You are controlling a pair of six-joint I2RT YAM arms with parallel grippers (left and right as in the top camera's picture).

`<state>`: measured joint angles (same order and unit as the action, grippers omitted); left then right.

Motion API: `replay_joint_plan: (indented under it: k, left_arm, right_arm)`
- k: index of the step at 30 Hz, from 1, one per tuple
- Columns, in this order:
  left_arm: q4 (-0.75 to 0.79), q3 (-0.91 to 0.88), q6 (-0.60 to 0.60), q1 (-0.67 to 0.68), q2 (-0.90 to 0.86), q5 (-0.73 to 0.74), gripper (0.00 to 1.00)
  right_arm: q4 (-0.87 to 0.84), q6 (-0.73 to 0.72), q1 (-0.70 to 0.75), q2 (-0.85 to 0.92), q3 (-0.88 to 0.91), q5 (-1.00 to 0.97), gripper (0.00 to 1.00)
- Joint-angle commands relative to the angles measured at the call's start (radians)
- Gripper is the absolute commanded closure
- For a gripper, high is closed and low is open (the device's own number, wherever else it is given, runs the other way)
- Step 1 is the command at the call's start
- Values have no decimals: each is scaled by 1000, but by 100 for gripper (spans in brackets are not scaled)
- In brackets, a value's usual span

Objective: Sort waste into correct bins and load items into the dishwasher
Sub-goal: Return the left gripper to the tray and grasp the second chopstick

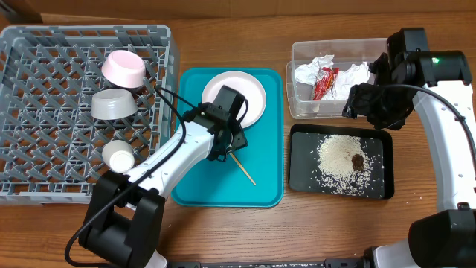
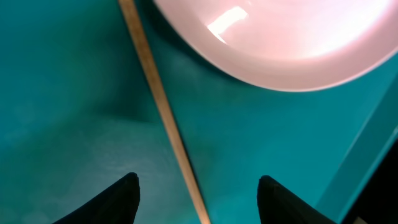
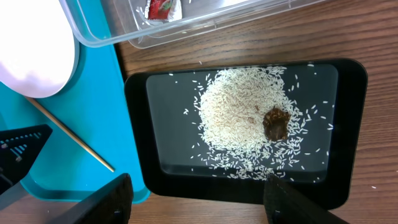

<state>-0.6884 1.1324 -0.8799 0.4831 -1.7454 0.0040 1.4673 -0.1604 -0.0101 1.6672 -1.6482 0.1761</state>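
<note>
My fingers are on either side of the chopstick (image 1: pixel 243 170) but above it, so closing now would miss it. My left gripper lowers first, then closes on it.
My left gripper (image 1: pixel 225 145) (image 2: pixel 198 180) is open low over the teal serving tray (image 1: pixel 201 186), its jaws either side of a thin wooden chopstick (image 1: pixel 243 170) (image 2: pixel 163 106) that lies flat, not held. The round white plate (image 1: pixel 234 95) (image 2: pixel 273 43) lies just beyond it on the tray. My right gripper (image 1: pixel 370 104) (image 3: pixel 199 186) is open and empty above the black tray (image 1: pixel 297 160) (image 3: pixel 134 124), which holds rice (image 3: pixel 242 118) and a brown scrap (image 1: pixel 358 161) (image 3: pixel 276 122). The clear tub (image 1: pixel 297 52) holds the white napkin (image 1: pixel 312 72) and red wrapper (image 1: pixel 324 82) (image 3: pixel 163 9).
The grey dish rack (image 1: pixel 44 45) at the left holds the pinkish bowl (image 1: pixel 123 68), the whitish bowl (image 1: pixel 114 104) and the white cup (image 1: pixel 119 155). The right wrist view also shows the plate's edge (image 3: pixel 34 56) and the chopstick (image 3: pixel 68 134).
</note>
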Motion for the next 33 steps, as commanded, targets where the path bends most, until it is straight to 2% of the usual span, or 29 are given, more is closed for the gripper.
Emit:
replay_joint_plan:
  k: [1, 13, 15, 17, 22, 24, 27, 33]
  left_arm:
    - [17, -38, -58, 2, -2, -51, 36]
    - [80, -79, -77, 2, -108, -63, 34]
    - [73, -79, -77, 2, -130, -56, 42]
    - [63, -79, -77, 2, -132, -58, 56]
    - [60, -76, -77, 0, -125, -56, 82]
    - [56, -74, -77, -3, -122, -56, 89]
    - [41, -72, -78, -14, -111, -56, 96]
    - [-8, -66, -78, -77, -39, -56, 96]
  right_arm:
    - [2, 5, -4, -21, -21, 1, 31]
    - [5, 5, -4, -21, -21, 1, 31]
    - [8, 5, -4, -21, -21, 1, 31]
    - [9, 5, -4, -21, -21, 1, 31]
    - [9, 5, -4, -21, -21, 1, 31]
    - [10, 5, -3, -21, -21, 1, 31]
    - [16, 5, -2, -21, -21, 1, 31]
    - [16, 5, -2, -21, -21, 1, 31]
